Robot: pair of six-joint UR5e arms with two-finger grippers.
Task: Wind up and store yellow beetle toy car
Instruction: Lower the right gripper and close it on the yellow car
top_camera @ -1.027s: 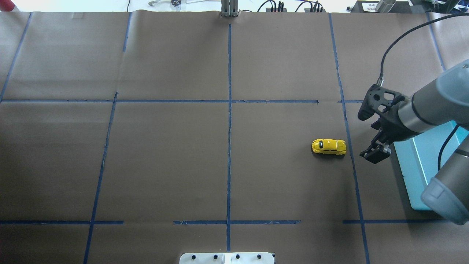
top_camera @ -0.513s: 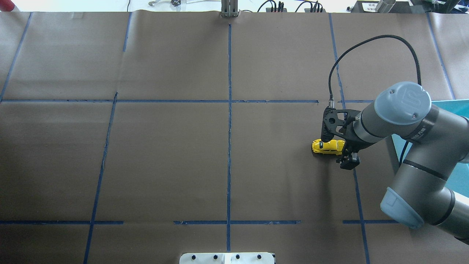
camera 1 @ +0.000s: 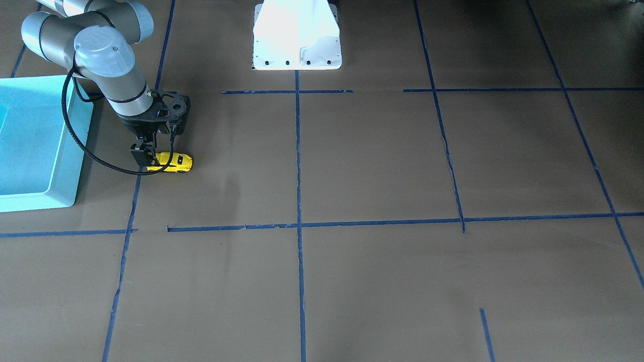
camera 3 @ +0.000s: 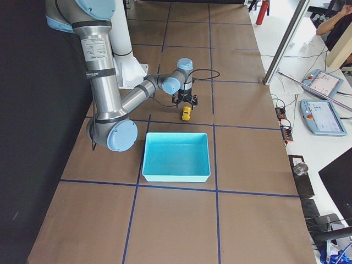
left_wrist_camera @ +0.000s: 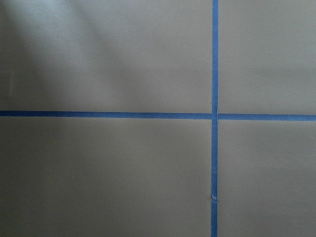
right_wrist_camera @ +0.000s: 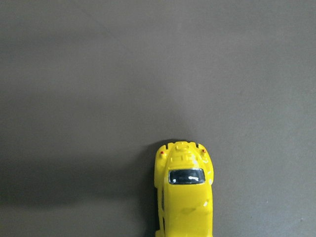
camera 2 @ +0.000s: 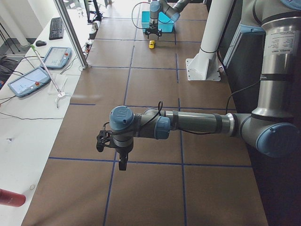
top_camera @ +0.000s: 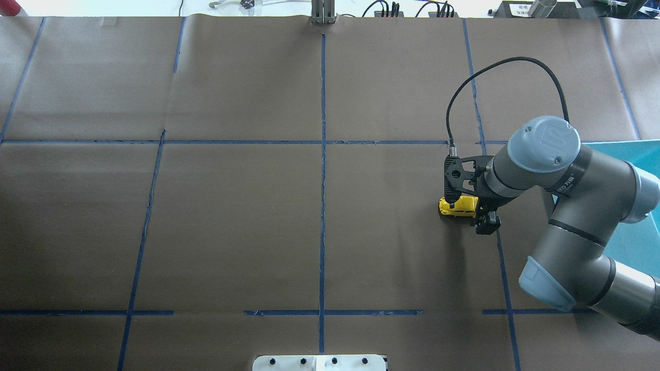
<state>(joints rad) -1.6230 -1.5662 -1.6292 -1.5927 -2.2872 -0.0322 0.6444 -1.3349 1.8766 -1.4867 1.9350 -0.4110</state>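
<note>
The yellow beetle toy car isn't ready for my right gripper to close on yet: the gripper's fingers end high on the car's side point(camera 1: 182, 165) point(right_wrist_camera: 160, 197), above its wheels, so I need to first lower the gripper.
The yellow beetle toy car point(top_camera: 456, 205) stands on the brown paper at the right of the table, lengthwise across the overhead view. It also shows in the front-facing view point(camera 1: 174, 162) and fills the bottom of the right wrist view point(right_wrist_camera: 185, 197). My right gripper point(top_camera: 483, 212) is low over the car's right end, jaws open and straddling it, one finger point(top_camera: 488, 224) showing on the near side. My left gripper point(camera 2: 117, 155) shows only in the exterior left view, above bare paper; I cannot tell whether it is open or shut.
A turquoise bin point(camera 1: 65, 151) stands just right of the car, partly under my right arm in the overhead view point(top_camera: 631, 247). Blue tape lines point(top_camera: 323, 154) cross the paper. The robot's white base point(camera 1: 297, 35) is at the near edge.
My right arm has swung left from beside the bin and come down over the car's right end. The car has not moved.
</note>
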